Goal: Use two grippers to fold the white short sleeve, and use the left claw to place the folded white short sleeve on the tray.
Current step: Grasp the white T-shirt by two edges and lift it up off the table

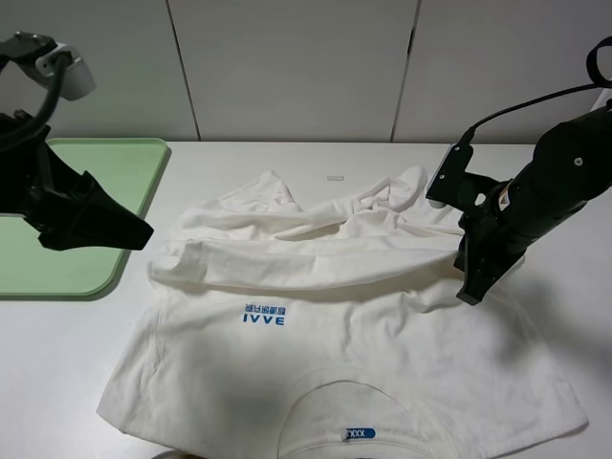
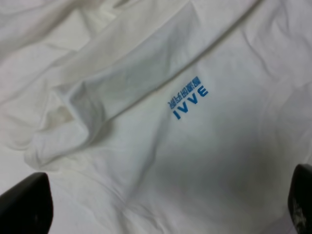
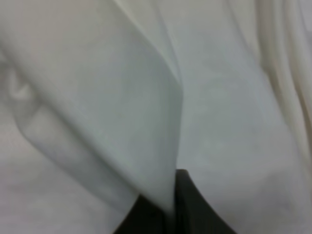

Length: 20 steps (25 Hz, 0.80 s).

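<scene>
My left gripper should next grab the white short sleeve at the end of its rumpled fold, which stands up while the printed part lies flat.
The white short sleeve lies on the table with its collar and blue neck label toward the front edge. Its far half is bunched into a rumpled fold across the middle, above the blue IVVE print. My right gripper is at the right end of that fold. In the right wrist view its fingers are pressed together on a ridge of the shirt. My left gripper hovers open at the shirt's left side, over the edge of the pale-green tray. Its wrist view shows the print between the spread fingers.
The tray lies flat at the far left of the white table, partly covered by the left arm. A small pale tag lies on the table behind the shirt. A white panelled wall closes the back.
</scene>
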### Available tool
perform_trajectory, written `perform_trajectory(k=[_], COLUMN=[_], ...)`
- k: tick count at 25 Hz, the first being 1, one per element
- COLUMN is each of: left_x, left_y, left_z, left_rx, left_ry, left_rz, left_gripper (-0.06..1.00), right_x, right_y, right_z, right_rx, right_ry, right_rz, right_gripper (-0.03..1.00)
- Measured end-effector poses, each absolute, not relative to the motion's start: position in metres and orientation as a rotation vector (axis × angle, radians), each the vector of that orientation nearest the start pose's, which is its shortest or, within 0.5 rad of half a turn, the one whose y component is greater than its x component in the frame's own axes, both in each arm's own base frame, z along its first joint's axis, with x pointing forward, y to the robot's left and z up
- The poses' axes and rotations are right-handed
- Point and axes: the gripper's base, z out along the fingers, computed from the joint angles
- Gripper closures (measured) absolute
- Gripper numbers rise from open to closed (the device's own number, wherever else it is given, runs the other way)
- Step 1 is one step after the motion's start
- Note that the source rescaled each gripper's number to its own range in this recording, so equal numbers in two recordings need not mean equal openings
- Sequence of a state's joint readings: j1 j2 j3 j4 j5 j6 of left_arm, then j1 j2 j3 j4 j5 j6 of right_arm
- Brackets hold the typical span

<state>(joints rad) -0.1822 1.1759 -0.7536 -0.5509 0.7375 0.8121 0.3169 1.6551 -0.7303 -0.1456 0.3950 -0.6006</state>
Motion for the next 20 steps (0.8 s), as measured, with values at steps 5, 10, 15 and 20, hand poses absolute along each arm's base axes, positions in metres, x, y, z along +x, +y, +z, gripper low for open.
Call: perform_trajectory(k=[5,10,15,20], left_x=[0.222,0.234,0.242,0.255], left_y=[-0.072,-0.074,-0.092,-0.117], left_z=[0.247,0.233,0.214,0.195], left_rx=[0.872,0.931,1.255,1.484], left_ry=[2.409,2.41,2.3,2.081], left_rz=[-0.363,-0.308,-0.111,0.093], left_gripper=[-0.02,-0.02,-0.01,0.02], right_x=[0.264,0.262,0.262,0.262], right_y=[0.081,0.08,0.081,0.081], right_z=[0.143,0.142,0.142,0.142], right_rx=[-1.406,-1.406,-1.4,-1.399], right_ry=[2.451,2.478,2.481,2.482], right_rz=[-0.177,-0.167,-0.163,-0.162], right_gripper=[0.97,0.97,0.97,0.97])
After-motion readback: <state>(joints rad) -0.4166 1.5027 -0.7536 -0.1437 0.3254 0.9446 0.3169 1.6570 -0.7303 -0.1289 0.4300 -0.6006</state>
